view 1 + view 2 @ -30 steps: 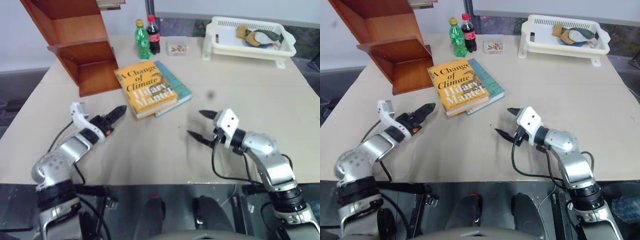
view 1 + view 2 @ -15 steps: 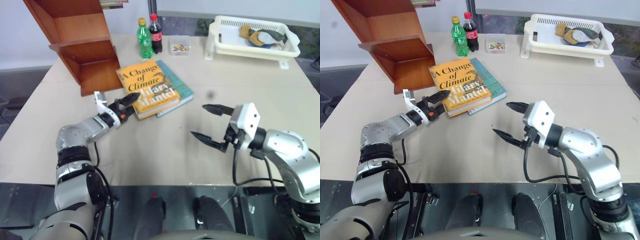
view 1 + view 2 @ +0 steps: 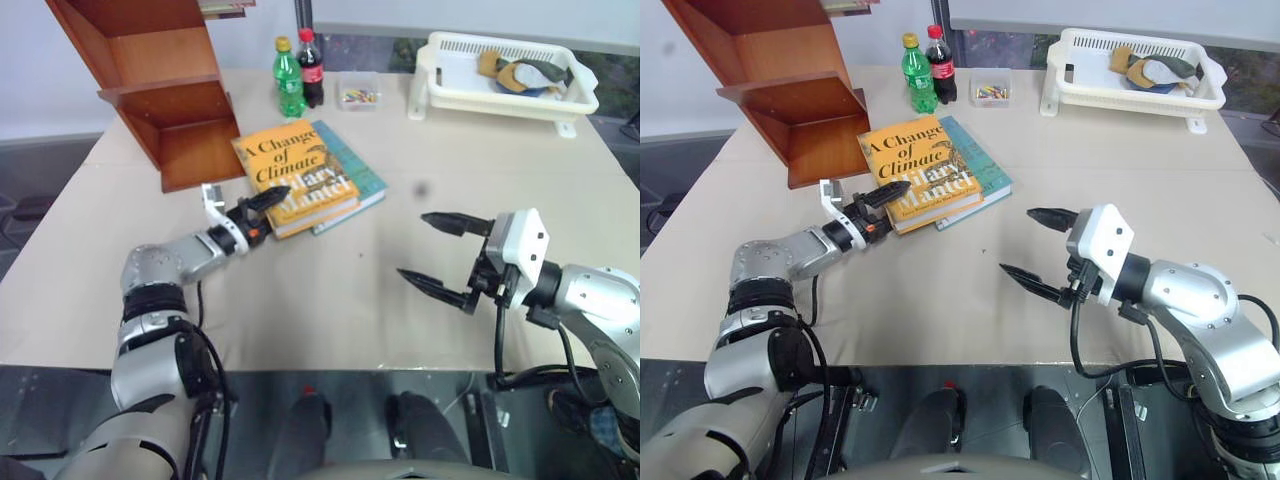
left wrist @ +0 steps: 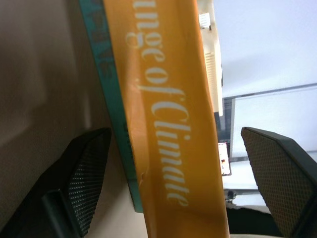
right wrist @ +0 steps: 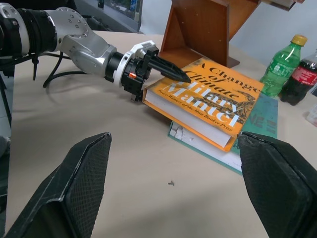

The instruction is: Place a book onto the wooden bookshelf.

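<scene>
My left gripper is to pick up the orange book by its spine next, to put the book on the wooden bookshelf.
The thick orange-yellow book lies flat on the table, stacked on a thinner teal book. My left gripper is at the book's near left corner. It is open, and the book's edge lies between the spread fingers with a gap on each side. One finger reaches over the cover. The reddish-brown wooden bookshelf stands at the far left of the table, just behind the book. My right gripper hovers open over bare table to the right of the books, with nothing between its fingers.
A green bottle and a cola bottle stand behind the books, next to a small clear box. A white plastic basket with cloth items in it sits at the far right. The tan tabletop lies open between the two arms.
My left gripper has moved forward and to the right, from bare table to the book's near corner, rolling as it went. My right gripper has drawn back and risen, still open.
</scene>
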Available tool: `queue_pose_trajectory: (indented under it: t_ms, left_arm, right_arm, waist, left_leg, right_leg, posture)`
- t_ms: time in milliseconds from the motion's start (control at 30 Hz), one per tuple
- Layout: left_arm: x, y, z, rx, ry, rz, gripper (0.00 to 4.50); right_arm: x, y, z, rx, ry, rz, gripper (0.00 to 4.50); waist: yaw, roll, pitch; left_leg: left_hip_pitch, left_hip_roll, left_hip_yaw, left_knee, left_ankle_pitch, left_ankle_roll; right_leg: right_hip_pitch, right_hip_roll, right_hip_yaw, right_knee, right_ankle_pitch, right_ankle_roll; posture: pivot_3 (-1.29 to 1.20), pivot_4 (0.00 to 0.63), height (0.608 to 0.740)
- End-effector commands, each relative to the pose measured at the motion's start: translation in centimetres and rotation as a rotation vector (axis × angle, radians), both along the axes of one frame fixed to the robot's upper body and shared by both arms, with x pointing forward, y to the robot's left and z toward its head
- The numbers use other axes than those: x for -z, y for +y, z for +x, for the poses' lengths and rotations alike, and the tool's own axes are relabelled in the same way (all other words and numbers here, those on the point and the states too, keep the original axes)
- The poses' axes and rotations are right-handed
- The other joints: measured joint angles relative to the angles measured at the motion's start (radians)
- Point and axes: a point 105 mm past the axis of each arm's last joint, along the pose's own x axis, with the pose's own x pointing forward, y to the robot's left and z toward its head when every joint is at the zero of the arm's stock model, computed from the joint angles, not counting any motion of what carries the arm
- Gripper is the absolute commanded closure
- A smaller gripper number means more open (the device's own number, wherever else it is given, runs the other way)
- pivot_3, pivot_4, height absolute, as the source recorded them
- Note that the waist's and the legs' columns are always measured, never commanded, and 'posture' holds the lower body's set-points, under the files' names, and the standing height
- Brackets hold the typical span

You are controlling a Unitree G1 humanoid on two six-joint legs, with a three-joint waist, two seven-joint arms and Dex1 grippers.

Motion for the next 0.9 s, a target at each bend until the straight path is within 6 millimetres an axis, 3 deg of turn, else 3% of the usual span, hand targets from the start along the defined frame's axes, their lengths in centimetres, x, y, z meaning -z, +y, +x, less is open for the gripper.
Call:
queue_pose_trajectory:
  t_ms: [33, 300, 400, 600, 800, 833, 900]
  left_arm:
    - [-0.2, 0.9, -0.3, -0.025, 0.01, -0.038, 0.0]
    - [0.5, 1.8, -1.3, -0.055, 0.033, -0.053, 0.0]
    - [0.5, 2.2, -1.1, -0.092, 0.026, -0.013, 0.66]
    - [0.6, 2.5, -1.1, -0.111, 0.025, 0.013, 0.66]
    - [0.7, 2.4, -1.1, -0.107, 0.028, 0.009, 3.43]
    - [0.7, 2.4, -1.1, -0.106, 0.028, 0.012, 3.78]
    - [0.5, 2.4, -1.1, -0.1, 0.024, 0.013, 3.9]
  right_arm:
    - [-0.9, -0.2, -0.5, 0.006, -0.048, -0.002, 0.34]
    - [-0.9, -0.1, 0.1, 0.002, -0.053, -0.002, 0.34]
    - [-1.0, 0.0, 0.4, -0.006, -0.059, -0.002, 0.27]
    - [-1.0, 0.2, 0.8, -0.01, -0.07, -0.002, 0.27]
    - [-1.0, 0.4, 0.8, -0.009, -0.076, 0.002, 0.27]
    - [-1.0, 0.4, 0.8, -0.009, -0.077, 0.002, 0.27]
    - [-0.9, 0.4, 0.8, -0.008, -0.078, 0.003, 0.27]
  waist:
    - [-0.001, 0.0, 0.0]
    - [-0.004, 0.0, 0.0]
    - [-0.004, 0.0, 0.0]
    - [-0.003, 0.0, 0.0]
    - [0.0, 0.0, 0.0]
    - [0.001, 0.0, 0.0]
    - [0.0, 0.0, -0.001]
  left_leg:
    - [0.0, 0.0, 0.0, 0.0, 0.0, 0.0]
    - [0.001, 0.001, 0.001, 0.0, 0.0, 0.0]
    - [0.001, 0.001, 0.001, 0.0, 0.0, 0.0]
    - [0.001, 0.001, 0.001, 0.0, 0.0, 0.0]
    - [0.001, 0.0, 0.001, 0.0, 0.0, 0.0]
    - [0.001, 0.0, 0.001, 0.0, 0.0, 0.0]
    - [0.001, 0.0, 0.0, 0.0, 0.0, 0.0]
  right_leg:
    - [0.0, 0.0, 0.0, 0.0, 0.0, 0.0]
    - [0.0, 0.0, 0.0, 0.0, 0.0, 0.0]
    - [0.0, 0.0, 0.0, 0.0, 0.0, 0.0]
    - [0.0, 0.0, 0.0, 0.0, 0.0, 0.0]
    - [0.0, 0.0, 0.0, 0.0, 0.0, 0.0]
    - [0.0, -0.001, 0.0, 0.0, 0.0, 0.0]
    - [0.0, -0.001, 0.0, 0.0, 0.0, 0.0]
  posture:
    - [0.0, 0.15, 0.74]
    - [0.0, 0.15, 0.74]
    - [0.0, 0.15, 0.74]
    - [0.0, 0.15, 0.74]
    - [0.0, 0.15, 0.74]
    - [0.0, 0.15, 0.74]
    - [0.0, 0.15, 0.74]
